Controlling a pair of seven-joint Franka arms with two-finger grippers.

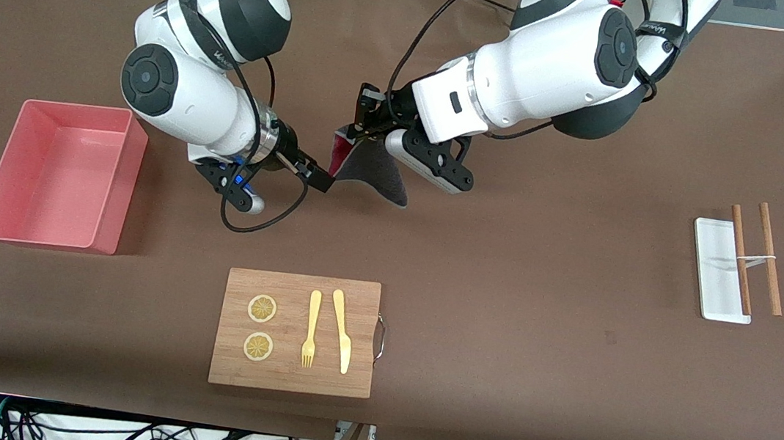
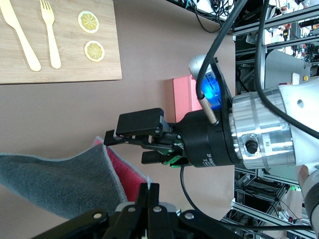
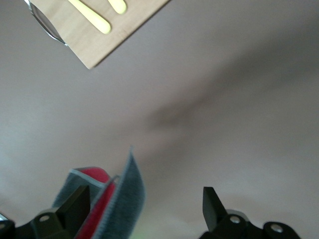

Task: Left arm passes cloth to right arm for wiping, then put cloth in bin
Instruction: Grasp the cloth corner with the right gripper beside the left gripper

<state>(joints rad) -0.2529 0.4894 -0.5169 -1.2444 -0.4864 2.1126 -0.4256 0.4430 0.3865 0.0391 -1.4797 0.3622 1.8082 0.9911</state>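
The cloth should next be grabbed by its folded red edge (image 1: 340,153) (image 3: 102,204) with my right gripper, to wipe and then to put the cloth in the pink bin.
My left gripper (image 1: 359,132) is shut on a corner of the cloth (image 1: 374,171), which hangs from it over the middle of the table, grey face outward with magenta-red at one edge. In the left wrist view its shut gripper (image 2: 149,188) pinches the cloth (image 2: 60,181). My right gripper (image 1: 319,177) is open at the cloth's lower edge, on the side toward the bin. In the right wrist view the cloth (image 3: 122,199) lies between its spread fingers (image 3: 77,201), close to one of them. The pink bin (image 1: 123,197) stands empty toward the right arm's end of the table.
A wooden cutting board (image 1: 368,298) with a fork, a knife and two lemon slices lies nearer the front camera than the grippers. A white tray (image 1: 712,264) and two chopsticks (image 1: 770,257) lie toward the left arm's end.
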